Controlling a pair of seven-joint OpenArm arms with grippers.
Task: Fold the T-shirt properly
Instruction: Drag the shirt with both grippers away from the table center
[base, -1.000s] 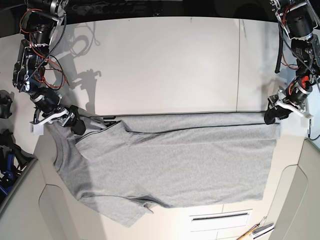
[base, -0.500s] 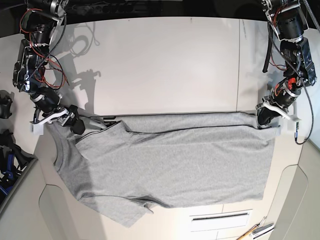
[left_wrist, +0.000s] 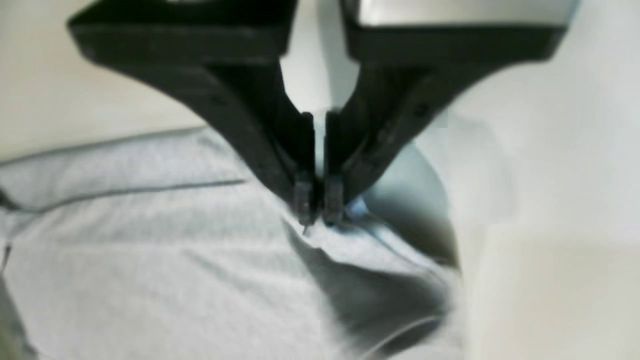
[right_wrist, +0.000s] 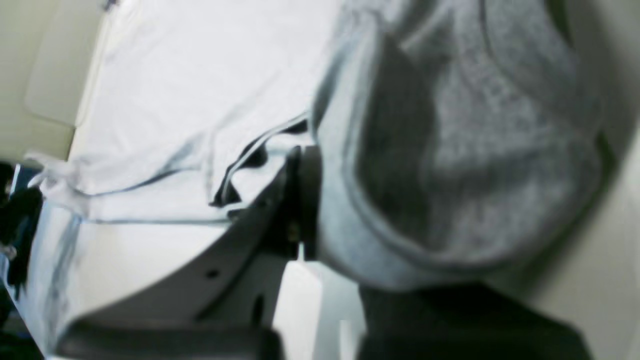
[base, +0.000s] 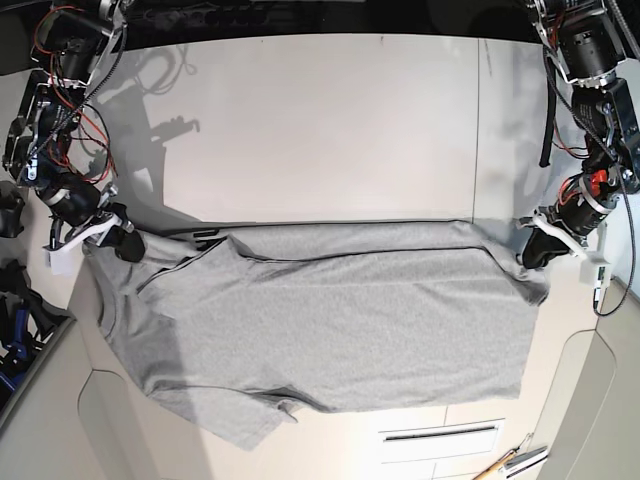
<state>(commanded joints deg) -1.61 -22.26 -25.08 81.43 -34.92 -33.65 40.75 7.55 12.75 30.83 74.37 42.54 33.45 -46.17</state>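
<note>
Wide white table lies behind the T-shirt's corner in my right gripper's fingers, so I should drag the T-shirt farther back before opening my right gripper.
The light grey T-shirt (base: 330, 320) lies spread on the white table with its plain side up, a sleeve (base: 245, 425) at the front left. My left gripper (base: 533, 257) is at the shirt's far right corner. In the left wrist view its black fingers (left_wrist: 300, 195) are shut on a pinch of the grey cloth (left_wrist: 150, 260). My right gripper (base: 122, 245) holds the far left corner. In the right wrist view the fabric (right_wrist: 465, 150) bunches over one finger (right_wrist: 300, 210) and hides the other.
A pen-like tool (base: 510, 465) and a narrow slot (base: 440, 435) sit at the front right. Dark parts (base: 10, 215) and something blue (base: 15, 335) lie past the left edge. A seam (base: 478, 130) runs down the table's right part.
My right gripper has shifted toward the base view's left, dragging the shirt's far edge along. The right-hand corner now stands up in a small peak and sits slightly nearer the front.
</note>
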